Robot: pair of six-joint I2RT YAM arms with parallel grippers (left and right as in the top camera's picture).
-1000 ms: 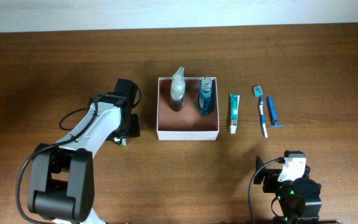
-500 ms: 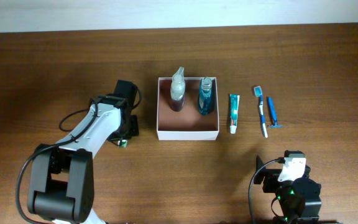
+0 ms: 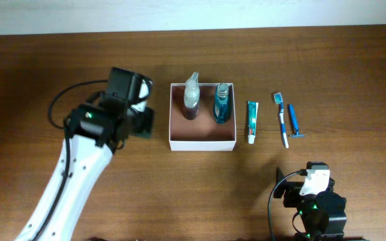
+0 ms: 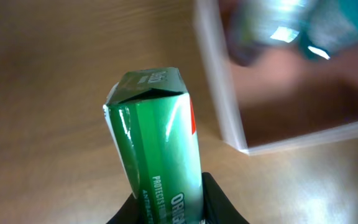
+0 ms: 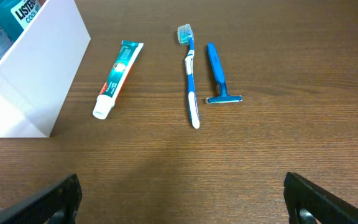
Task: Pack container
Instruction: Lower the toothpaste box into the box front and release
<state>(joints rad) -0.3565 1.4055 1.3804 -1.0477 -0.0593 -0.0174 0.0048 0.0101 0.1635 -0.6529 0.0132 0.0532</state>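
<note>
My left gripper should keep holding the green carton [image 4: 160,143] and move about 13 cm to the right and about 3 cm back toward my base before letting go; beside the container's white side, it would drop onto the table.
In the left wrist view my left gripper [image 4: 169,208] is shut on a green carton [image 4: 160,143] and holds it above the table, just left of the container's white wall [image 4: 219,93]. Overhead, the left gripper [image 3: 141,123] hovers beside the container [image 3: 203,145], and the arm hides the carton. A clear bottle with brown liquid [image 3: 191,97] and a blue mouthwash bottle [image 3: 222,102] stand inside at the back. My right gripper [image 5: 182,202] stands open and holds nothing, low at the front right [image 3: 307,181].
To the right of the container lie a toothpaste tube [image 3: 252,122], a blue-and-white toothbrush [image 3: 282,119] and a blue razor [image 3: 293,120], side by side on the wooden table. The right wrist view shows them ahead: toothpaste tube [image 5: 118,78], toothbrush [image 5: 190,81], razor [image 5: 218,73].
My left gripper has shut on the green carton and risen from the table with it, staying left of the container. The right arm has not moved.
</note>
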